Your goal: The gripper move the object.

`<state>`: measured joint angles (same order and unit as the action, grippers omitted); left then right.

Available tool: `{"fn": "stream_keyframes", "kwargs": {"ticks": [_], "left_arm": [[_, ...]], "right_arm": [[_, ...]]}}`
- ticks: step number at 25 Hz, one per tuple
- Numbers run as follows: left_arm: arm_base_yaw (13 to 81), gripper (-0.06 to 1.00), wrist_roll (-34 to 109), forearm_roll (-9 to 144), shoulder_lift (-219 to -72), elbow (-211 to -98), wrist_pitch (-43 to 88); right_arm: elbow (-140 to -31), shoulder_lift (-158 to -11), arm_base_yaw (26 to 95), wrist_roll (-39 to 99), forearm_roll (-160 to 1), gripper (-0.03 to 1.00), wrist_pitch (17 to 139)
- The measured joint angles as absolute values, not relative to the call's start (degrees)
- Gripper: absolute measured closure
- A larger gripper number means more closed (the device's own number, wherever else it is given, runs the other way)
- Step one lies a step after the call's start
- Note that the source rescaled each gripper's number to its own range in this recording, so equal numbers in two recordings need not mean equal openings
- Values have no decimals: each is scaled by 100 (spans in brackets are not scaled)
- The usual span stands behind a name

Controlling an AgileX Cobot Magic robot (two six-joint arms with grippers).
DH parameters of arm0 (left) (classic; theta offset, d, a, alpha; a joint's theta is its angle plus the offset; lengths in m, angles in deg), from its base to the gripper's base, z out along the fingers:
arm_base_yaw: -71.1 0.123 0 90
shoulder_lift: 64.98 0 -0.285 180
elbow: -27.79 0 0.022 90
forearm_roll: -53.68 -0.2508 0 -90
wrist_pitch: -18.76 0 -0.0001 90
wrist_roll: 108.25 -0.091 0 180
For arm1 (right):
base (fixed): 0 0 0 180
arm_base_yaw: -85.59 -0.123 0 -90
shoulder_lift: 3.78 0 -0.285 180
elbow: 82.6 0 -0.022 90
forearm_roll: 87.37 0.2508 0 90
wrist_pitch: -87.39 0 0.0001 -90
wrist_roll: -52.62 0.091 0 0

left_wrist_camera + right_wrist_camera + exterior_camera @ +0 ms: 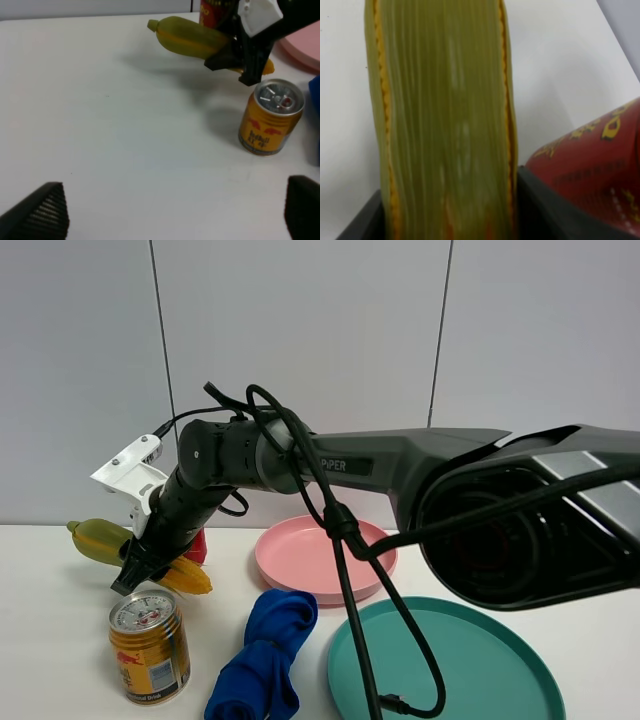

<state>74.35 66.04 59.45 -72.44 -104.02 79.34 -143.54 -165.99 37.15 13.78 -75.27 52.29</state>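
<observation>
The cob hangs over the white table and would lie in place, so it is time for my right gripper to release the corn cob.
A yellow-green corn-like object with an orange end lies at the table's left. It also shows in the left wrist view and fills the right wrist view. My right gripper reaches across from the right and is shut on its middle, with a black finger on each side. The object seems to be held just above the table, over its shadow. My left gripper is open and empty, high over bare table in front of the object. It does not show in the exterior high view.
A gold drink can stands just in front of the held object. A red can stands right behind it. A blue cloth, a pink plate and a teal plate lie to the right.
</observation>
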Motion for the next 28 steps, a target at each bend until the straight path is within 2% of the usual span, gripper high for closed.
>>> {"fn": "stream_keyframes", "kwargs": {"ticks": [6,12,14,22,28], "left_arm": [[7435,-6,6604,5945,-7244,-10402,7934],[7435,-6,6604,5945,-7244,-10402,7934],[7435,-6,6604,5945,-7244,-10402,7934],[7435,-6,6604,5945,-7244,-10402,7934],[7435,-6,6604,5945,-7244,-10402,7934]], "right_arm": [[-14354,-16599,3715,1388,-7547,91,5195],[-14354,-16599,3715,1416,-7587,66,5157],[-14354,-16599,3715,1437,-7617,62,5157],[-14354,-16420,3715,1436,-7675,60,5046],[-14354,-15503,3715,1436,-7725,60,4559]]}}
